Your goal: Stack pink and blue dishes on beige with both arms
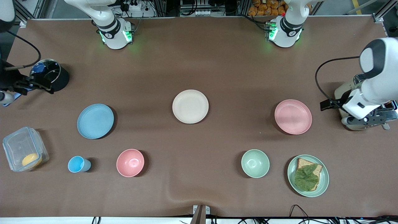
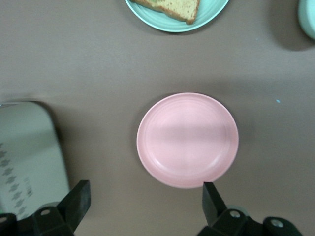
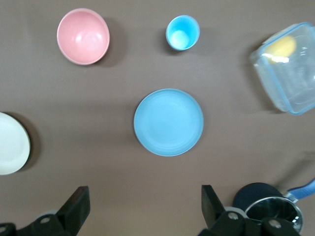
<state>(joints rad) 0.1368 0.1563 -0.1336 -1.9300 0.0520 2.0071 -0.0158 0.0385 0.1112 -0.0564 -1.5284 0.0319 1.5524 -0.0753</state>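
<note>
The pink plate's rim is the part my left gripper should grab next, to stack the pink plate [image 1: 293,116] on the beige plate.
The cream-beige plate [image 1: 190,106] lies at the table's middle. The light blue plate [image 1: 95,121] lies toward the right arm's end and fills the centre of the right wrist view [image 3: 169,122]. The pale pink plate [image 1: 293,116] lies toward the left arm's end and sits in the centre of the left wrist view [image 2: 187,140]. My left gripper [image 1: 328,105] [image 2: 146,206] hangs open and empty, up in the air beside the pink plate. My right gripper [image 1: 43,85] [image 3: 142,206] hangs open and empty by the black pot, apart from the blue plate.
Nearer the front camera stand a deep pink bowl [image 1: 130,162], a small blue cup [image 1: 77,164], a green bowl [image 1: 255,163] and a green plate with bread and lettuce [image 1: 307,175]. A clear lidded box [image 1: 25,152], a black pot [image 1: 51,74] and a silver toaster [image 1: 345,88] stand at the table's ends.
</note>
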